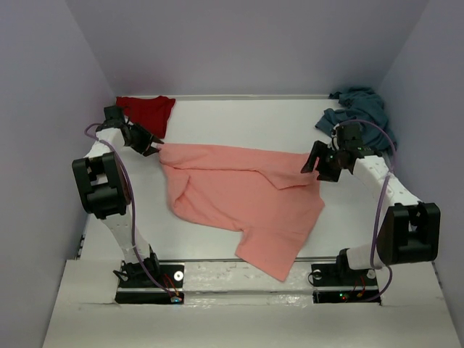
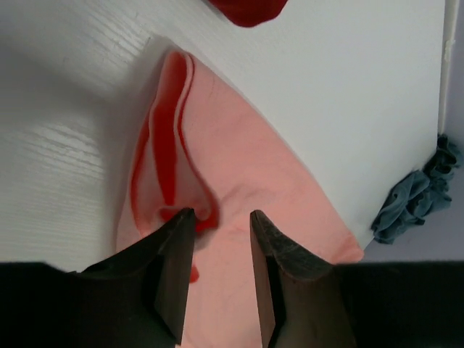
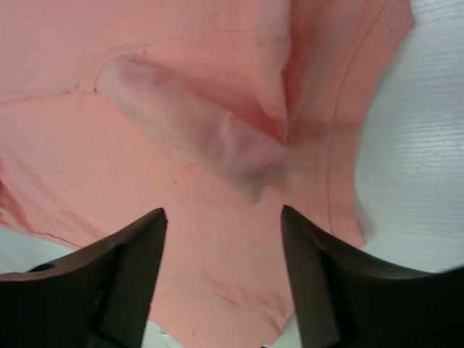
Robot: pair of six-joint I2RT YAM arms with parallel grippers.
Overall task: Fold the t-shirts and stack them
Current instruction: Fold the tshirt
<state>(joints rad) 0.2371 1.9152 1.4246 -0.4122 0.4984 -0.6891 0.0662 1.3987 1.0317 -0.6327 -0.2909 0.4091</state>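
Observation:
The salmon-pink t-shirt needs straightening for folding, so my right gripper should next grab it by its far corner, the one nearest the teal-blue t-shirt (image 1: 359, 109).
The salmon-pink t-shirt (image 1: 243, 197) lies spread and rumpled across the middle of the table. My left gripper (image 1: 154, 147) is open just above its far left corner, where the cloth (image 2: 217, 181) is bunched into a fold. My right gripper (image 1: 317, 164) is open above the shirt's far right corner, over a wrinkled hem (image 3: 239, 145). Neither holds cloth. The dark red t-shirt (image 1: 148, 111) lies folded at the far left and shows in the left wrist view (image 2: 246, 9). The teal-blue t-shirt (image 1: 359, 109) is crumpled at the far right and also shows in the left wrist view (image 2: 417, 196).
The white table (image 1: 239, 116) is walled by purple panels on the left, back and right. The arm bases stand at the near edge. Bare table shows along the back between the red and teal shirts.

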